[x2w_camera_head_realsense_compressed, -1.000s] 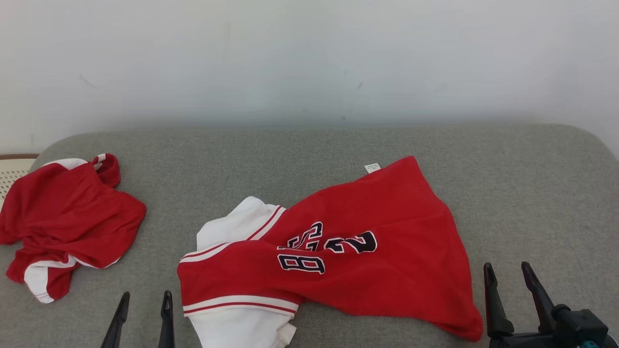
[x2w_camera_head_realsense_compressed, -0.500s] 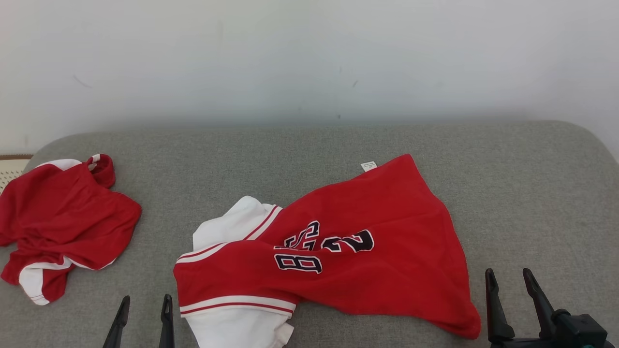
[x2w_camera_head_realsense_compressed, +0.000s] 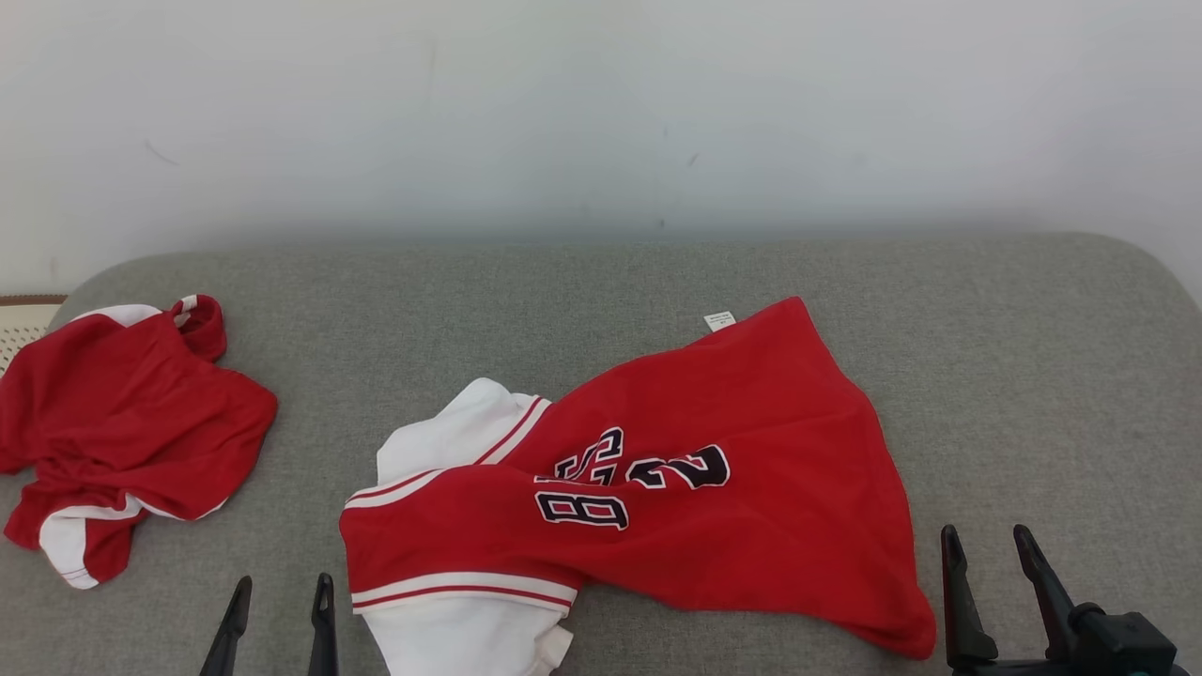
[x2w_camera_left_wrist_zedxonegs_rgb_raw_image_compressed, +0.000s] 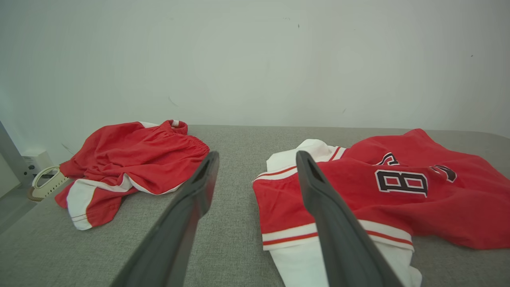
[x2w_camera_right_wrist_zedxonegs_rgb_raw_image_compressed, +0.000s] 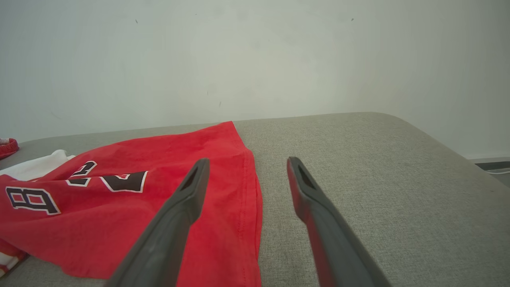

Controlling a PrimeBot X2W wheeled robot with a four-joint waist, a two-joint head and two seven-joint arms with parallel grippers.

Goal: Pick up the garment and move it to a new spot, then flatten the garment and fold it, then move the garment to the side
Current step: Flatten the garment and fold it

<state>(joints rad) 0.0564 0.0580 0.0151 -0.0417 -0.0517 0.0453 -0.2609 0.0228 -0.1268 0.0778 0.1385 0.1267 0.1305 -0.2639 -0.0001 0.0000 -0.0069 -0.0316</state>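
The garment has a free edge jutting out at its red hem corner (x2w_camera_head_realsense_compressed: 915, 638) while the garment's red body (x2w_camera_head_realsense_compressed: 778, 507) lies slack, so my right gripper will grab it there next.
The garment (x2w_camera_head_realsense_compressed: 704, 488) is a red jersey with white sleeves and dark lettering. It lies crumpled on the grey cushion (x2w_camera_head_realsense_compressed: 1033, 376), in the middle, with a white tag at its far corner. My left gripper (x2w_camera_head_realsense_compressed: 285, 587) stands open at the near edge, just left of the garment's white-striped sleeve and apart from it. In the left wrist view, the left gripper (x2w_camera_left_wrist_zedxonegs_rgb_raw_image_compressed: 257, 155) is open over bare cushion beside the garment (x2w_camera_left_wrist_zedxonegs_rgb_raw_image_compressed: 398, 199). My right gripper (x2w_camera_head_realsense_compressed: 983, 535) is open just right of the garment's red hem. In the right wrist view, the hem of the garment (x2w_camera_right_wrist_zedxonegs_rgb_raw_image_compressed: 119, 207) shows between the right gripper's open fingers.
A second red piece of clothing with white trim (x2w_camera_head_realsense_compressed: 131, 422) lies bunched at the cushion's left end, also seen as the red bundle (x2w_camera_left_wrist_zedxonegs_rgb_raw_image_compressed: 135, 159). A cream woven object (x2w_camera_head_realsense_compressed: 23, 324) sits beyond that end. A pale wall runs behind. The cushion's right end (x2w_camera_right_wrist_zedxonegs_rgb_raw_image_compressed: 438, 131) drops off.
The head camera has shifted a little, so the whole picture sits slightly differently. Both pieces of clothing and both open grippers stand as before.
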